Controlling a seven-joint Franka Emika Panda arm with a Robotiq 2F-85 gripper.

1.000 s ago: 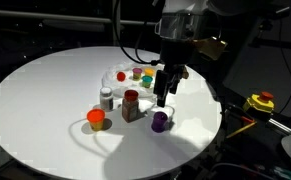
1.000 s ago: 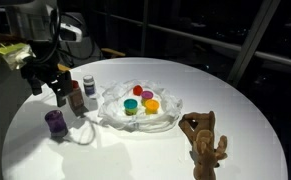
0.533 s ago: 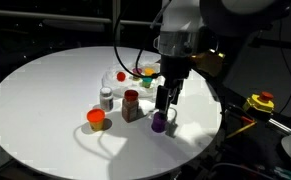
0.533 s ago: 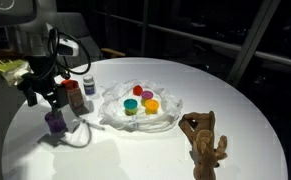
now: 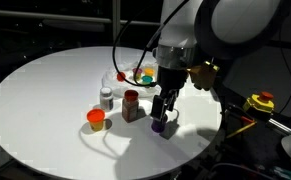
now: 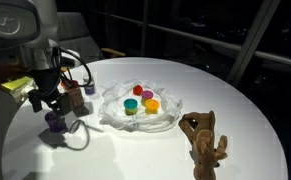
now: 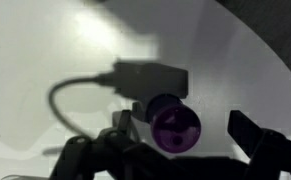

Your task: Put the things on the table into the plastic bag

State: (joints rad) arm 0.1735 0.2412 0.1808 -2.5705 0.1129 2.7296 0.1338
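Note:
The purple cup would stay standing on the tabletop if the robot lifted its gripper now, because the dark fingers are wide apart.
A small purple cup stands upright on the white table. My gripper hangs open just over it. In the wrist view the purple cup sits between the two dark fingers, nearer the left one. To the side stand an orange cup, a red-capped jar and a white bottle. The plastic bag lies open with several coloured bits inside. A brown object stands apart.
A yellow-and-red device sits beyond the table's edge. The shadow of the arm's black cable loops over the tabletop near the purple cup. The arm's bulk hides part of the bag in an exterior view.
The gripper has come down over the purple cup, staying open. Nothing on the table has moved.

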